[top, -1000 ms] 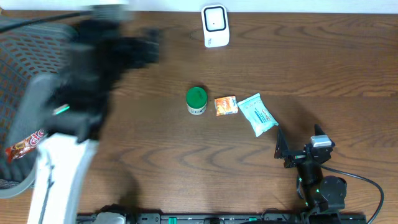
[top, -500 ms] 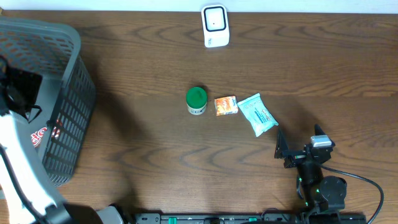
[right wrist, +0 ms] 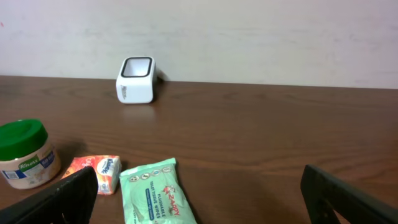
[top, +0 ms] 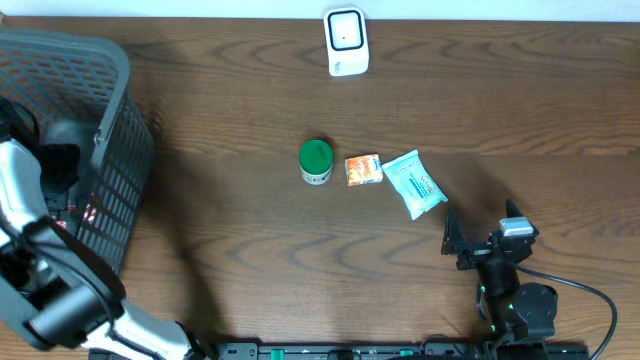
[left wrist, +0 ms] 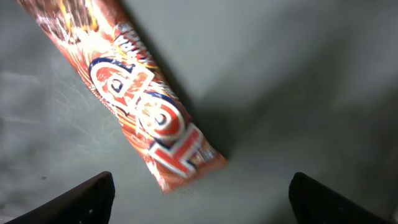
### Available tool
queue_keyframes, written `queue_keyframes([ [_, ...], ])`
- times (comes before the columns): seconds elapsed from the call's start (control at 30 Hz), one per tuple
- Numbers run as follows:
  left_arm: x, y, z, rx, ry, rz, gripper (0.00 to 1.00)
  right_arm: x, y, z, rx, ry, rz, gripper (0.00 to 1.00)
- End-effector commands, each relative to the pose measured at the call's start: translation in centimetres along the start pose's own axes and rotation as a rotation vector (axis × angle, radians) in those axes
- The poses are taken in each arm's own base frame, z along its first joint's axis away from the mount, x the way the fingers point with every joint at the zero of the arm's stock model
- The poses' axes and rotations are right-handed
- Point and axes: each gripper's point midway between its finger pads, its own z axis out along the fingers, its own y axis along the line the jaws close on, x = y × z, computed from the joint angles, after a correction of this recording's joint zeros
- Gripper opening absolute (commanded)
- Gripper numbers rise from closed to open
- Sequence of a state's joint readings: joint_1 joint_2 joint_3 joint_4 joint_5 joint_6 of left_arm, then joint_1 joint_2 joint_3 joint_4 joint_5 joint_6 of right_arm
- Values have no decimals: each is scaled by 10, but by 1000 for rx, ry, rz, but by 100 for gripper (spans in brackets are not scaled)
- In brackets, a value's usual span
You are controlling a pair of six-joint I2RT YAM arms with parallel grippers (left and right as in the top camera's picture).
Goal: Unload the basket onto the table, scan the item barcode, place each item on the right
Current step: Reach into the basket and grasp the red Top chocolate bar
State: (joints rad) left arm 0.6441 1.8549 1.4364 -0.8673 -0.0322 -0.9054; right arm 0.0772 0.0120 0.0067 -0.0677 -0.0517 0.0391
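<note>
The snack wrapper has to be scanned by its barcode, so my left gripper will pinch it across its lettered end [left wrist: 170, 137]. The wrapper's long body will stay free for that.
A long orange-red snack wrapper [left wrist: 134, 93] lies aslant on the grey floor of the basket [top: 112, 150]. My left gripper [left wrist: 200, 190] hangs just above the wrapper's lower end. It is open, with both dark fingers [left wrist: 87, 199] wide apart and touching nothing. In the overhead view the left gripper [top: 58, 165] is down inside the basket. The white barcode scanner [top: 346, 42] stands at the table's far edge, seen also from the right wrist as the scanner [right wrist: 135, 79]. My right gripper [top: 480, 238] rests open at the front right.
In a row mid-table are a green-lidded jar [top: 316, 162], an orange tissue pack [top: 363, 170] and a teal wipes pack [top: 414, 184]. The wipes pack [right wrist: 155, 193] lies just ahead of the right gripper [right wrist: 199, 183]. The basket's mesh walls enclose the left arm.
The left arm has swung from above the table's left side down into the basket, close over the wrapper, and its jaws have narrowed slightly. The right arm has not moved.
</note>
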Motion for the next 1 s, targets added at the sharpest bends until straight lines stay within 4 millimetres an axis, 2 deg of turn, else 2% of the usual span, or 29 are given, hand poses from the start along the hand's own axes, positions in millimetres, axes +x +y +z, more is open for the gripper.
queue_keyframes([
  [0.0,-1,12,22,-65,24,-116,90,0,-1,0,5,0,-11,99],
  [0.33,-2,34,60,-176,59,-206,90,0,-1,0,5,0,-11,99],
  [0.37,-1,36,63,-184,64,-208,88,0,-1,0,5,0,-10,99],
  [0.4,-1,37,66,-191,67,-210,80,0,-1,0,5,0,-11,99],
  [0.43,-1,39,67,-198,70,-211,66,0,-1,0,5,0,-11,99],
  [0.5,-2,42,67,-208,72,-214,49,0,-1,0,5,0,-11,99],
  [0.57,-1,47,66,-223,81,-219,32,0,-1,0,5,0,-10,99],
  [0.63,2,54,64,-250,98,-223,19,0,-1,0,5,0,-11,99],
  [0.67,3,57,61,-264,107,-224,14,0,-1,0,5,0,-11,99],
  [0.77,2,63,47,-294,125,-229,11,0,-1,0,5,0,-11,99],
  [0.83,-1,63,29,-298,130,-234,10,0,-1,0,5,0,-11,99],
  [0.97,-11,44,-28,-191,124,-215,8,0,-1,0,5,0,-11,99],
])
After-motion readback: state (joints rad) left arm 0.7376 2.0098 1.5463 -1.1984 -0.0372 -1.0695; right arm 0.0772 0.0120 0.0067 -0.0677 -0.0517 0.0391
